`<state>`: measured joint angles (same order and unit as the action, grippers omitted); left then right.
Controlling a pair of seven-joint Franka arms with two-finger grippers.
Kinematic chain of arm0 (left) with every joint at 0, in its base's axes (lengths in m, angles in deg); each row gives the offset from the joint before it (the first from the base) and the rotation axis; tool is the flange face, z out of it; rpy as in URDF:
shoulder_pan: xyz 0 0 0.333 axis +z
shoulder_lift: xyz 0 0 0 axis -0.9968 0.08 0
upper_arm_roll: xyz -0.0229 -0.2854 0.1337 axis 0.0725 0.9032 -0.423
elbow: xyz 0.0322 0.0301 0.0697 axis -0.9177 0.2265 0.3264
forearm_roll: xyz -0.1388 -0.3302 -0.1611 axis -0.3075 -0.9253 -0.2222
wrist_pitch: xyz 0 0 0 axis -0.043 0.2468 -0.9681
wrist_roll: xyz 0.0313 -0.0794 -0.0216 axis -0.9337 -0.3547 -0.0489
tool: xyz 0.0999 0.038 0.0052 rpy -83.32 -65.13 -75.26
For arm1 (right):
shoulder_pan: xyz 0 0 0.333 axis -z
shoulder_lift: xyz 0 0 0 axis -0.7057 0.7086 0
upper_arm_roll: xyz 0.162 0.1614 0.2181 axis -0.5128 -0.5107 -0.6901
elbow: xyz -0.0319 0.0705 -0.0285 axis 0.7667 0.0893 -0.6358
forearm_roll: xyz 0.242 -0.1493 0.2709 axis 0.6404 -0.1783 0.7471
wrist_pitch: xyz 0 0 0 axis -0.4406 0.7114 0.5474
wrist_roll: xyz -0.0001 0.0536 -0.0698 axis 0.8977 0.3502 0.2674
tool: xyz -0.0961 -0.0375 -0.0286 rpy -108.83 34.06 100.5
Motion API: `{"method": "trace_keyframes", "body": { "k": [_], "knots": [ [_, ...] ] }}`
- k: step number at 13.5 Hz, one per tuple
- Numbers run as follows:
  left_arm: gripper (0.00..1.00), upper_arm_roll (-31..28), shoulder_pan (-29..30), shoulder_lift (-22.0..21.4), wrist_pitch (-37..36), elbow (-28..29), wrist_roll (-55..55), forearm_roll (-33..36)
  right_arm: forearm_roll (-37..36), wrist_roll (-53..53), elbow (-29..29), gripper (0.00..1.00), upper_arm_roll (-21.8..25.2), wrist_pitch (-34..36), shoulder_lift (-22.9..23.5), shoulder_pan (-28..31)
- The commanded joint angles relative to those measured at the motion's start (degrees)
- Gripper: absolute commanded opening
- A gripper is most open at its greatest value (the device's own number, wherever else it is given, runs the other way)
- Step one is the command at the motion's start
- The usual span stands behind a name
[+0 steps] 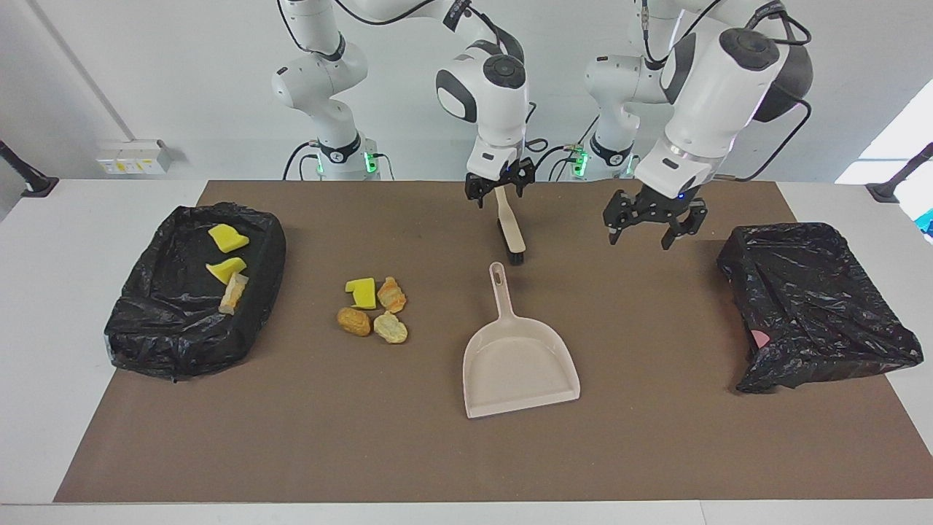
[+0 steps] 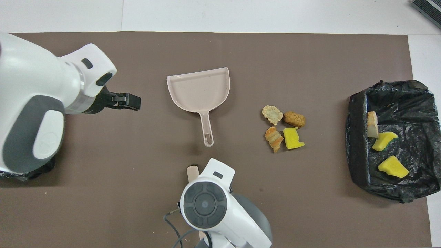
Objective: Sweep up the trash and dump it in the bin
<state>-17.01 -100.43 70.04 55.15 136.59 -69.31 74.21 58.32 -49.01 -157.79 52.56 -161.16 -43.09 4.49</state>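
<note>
The dustpan's broad scoop is far wider than my fingertips, so my left gripper will grab the dustpan by its narrow handle (image 2: 206, 126) next.
Several trash pieces (image 1: 372, 310) (image 2: 284, 129), yellow foam and tan bread lumps, lie bunched on the brown mat. Three more rest in the black-lined bin (image 1: 146, 321) (image 2: 356, 137) at the right arm's end. The beige dustpan (image 1: 521, 364) (image 2: 200, 88) lies flat mid-mat, free, its handle pointing to the robots. A brush (image 1: 510, 232) (image 2: 193, 170) lies nearer the robots than the dustpan. My right gripper (image 1: 499, 189) hangs open over the brush's handle. My left gripper (image 1: 649, 222) (image 2: 129, 101) hovers open over bare mat, holding nothing.
A second black-bagged bin (image 1: 809, 306) sits at the left arm's end, mostly hidden under the left arm in the overhead view. The mat (image 1: 291, 437) is bare farther from the robots than the dustpan.
</note>
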Motion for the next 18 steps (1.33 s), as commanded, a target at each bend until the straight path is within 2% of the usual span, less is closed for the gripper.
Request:
{"method": "trace_keyframes", "body": {
  "k": [1,4,7,9,10,12,13,14,17,18],
  "knots": [
    [1.0,-0.7,-5.4,5.8,2.8,-2.5,5.5,4.2,3.5,-1.4,-10.7,1.0,0.1,-6.2,-4.7,-4.6],
    [1.0,-0.8,-10.2,13.2,3.6,-6.6,9.9,5.2,4.9,-2.6,-13.7,1.0,0.2,-10.2,-4.4,-6.2],
    [1.0,-0.8,-13.4,16.5,7.4,-6.6,16.0,5.9,6.5,-2.4,-16.1,1.0,0.1,-14.5,-2.8,-7.6],
    [1.0,-0.7,-15.1,17.5,9.0,-6.2,18.3,5.9,6.5,-1.4,-16.0,1.0,0.2,-14.8,-2.5,-7.7],
    [1.0,-0.7,-15.5,17.6,10.5,-6.1,19.8,5.9,6.5,-1.0,-16.0,0.87,0.1,-14.8,-2.4,-7.7],
    [1.0,-0.7,-16.3,19.4,13.7,-5.8,24.2,5.9,6.5,0.9,-16.0,0.24,0.2,-14.8,-2.3,-7.7],
    [1.0,-0.7,-17.9,21.3,14.1,-5.9,24.8,5.7,6.5,0.8,-15.7,0.11,0.2,-14.9,-2.2,-7.7],
    [1.0,-0.8,-18.2,22.2,14.2,-5.9,24.9,5.7,6.4,0.6,-15.4,0.0,0.2,-14.7,-1.8,-7.7],
    [0.99,-0.7,-18.0,22.1,13.2,-5.7,25.4,5.7,5.6,0.5,-14.7,0.0,0.3,-13.5,-1.3,-6.8],
    [0.83,-0.8,-18.0,22.1,13.1,-5.7,26.5,5.4,5.2,0.5,-14.0,0.0,0.4,-11.9,-1.2,-6.7]
  ]
}}
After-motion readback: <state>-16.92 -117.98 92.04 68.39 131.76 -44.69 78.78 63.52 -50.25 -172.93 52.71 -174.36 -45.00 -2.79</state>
